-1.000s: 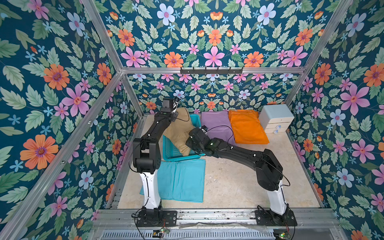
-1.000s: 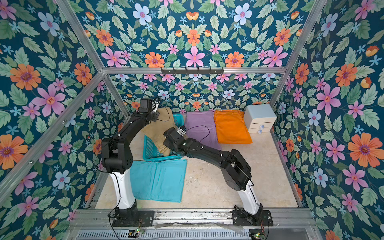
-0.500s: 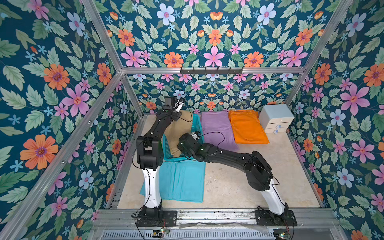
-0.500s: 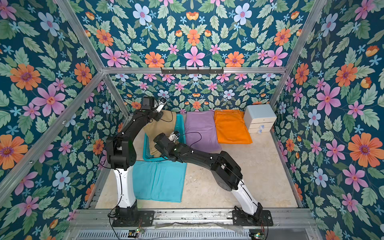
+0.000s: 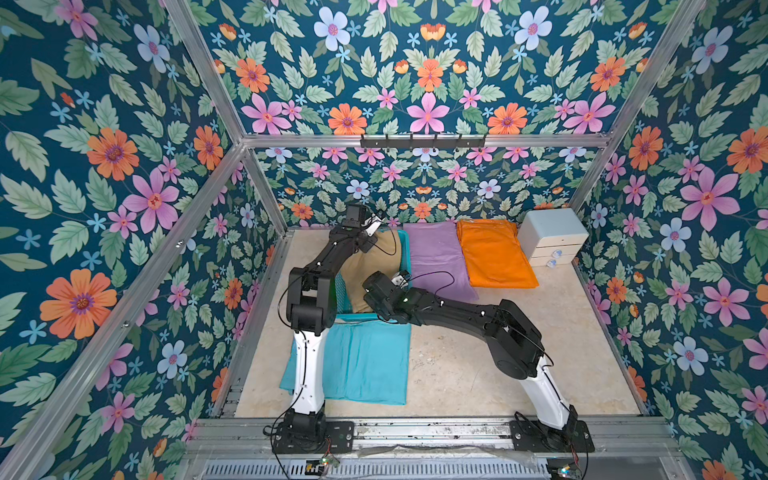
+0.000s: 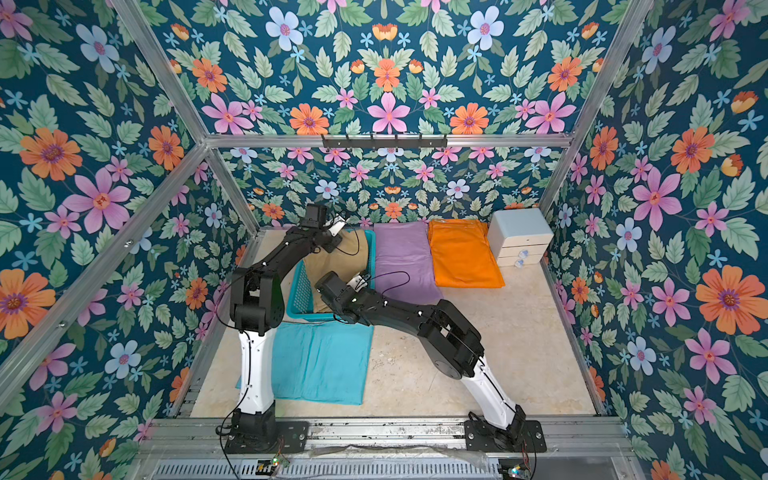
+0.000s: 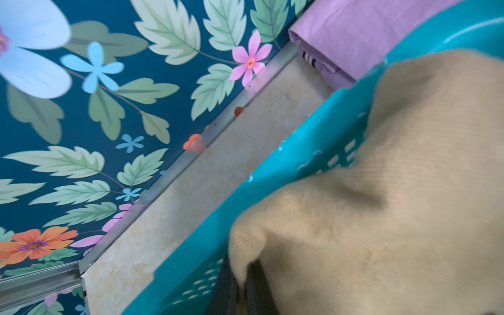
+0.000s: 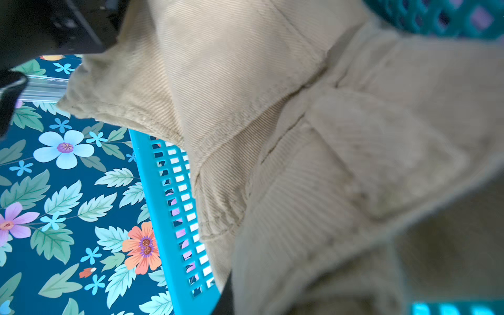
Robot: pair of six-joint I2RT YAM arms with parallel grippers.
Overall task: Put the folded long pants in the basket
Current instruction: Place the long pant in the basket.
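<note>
My right gripper opens now: the khaki pants' near edge hangs inside the basket's near rim, so if released, the khaki pants would fall inside.
The khaki folded long pants lie slumped in the teal basket at the back left. At the basket's far end my left gripper is shut on a pinch of the khaki cloth. My right gripper hangs over the near end, shut on the khaki cloth; only one dark finger shows under it. Lilac pants and orange pants lie flat right of the basket. Turquoise pants lie in front of it.
A pale grey-blue drawer box stands in the back right corner. A black hook rail runs along the back frame. Floral walls close in the left, back and right. The lilac pants touch the basket's right wall.
The right gripper has swung left and towards the front over the basket, and the khaki pants have sunk into it. The left gripper has shifted right and slightly towards the front.
</note>
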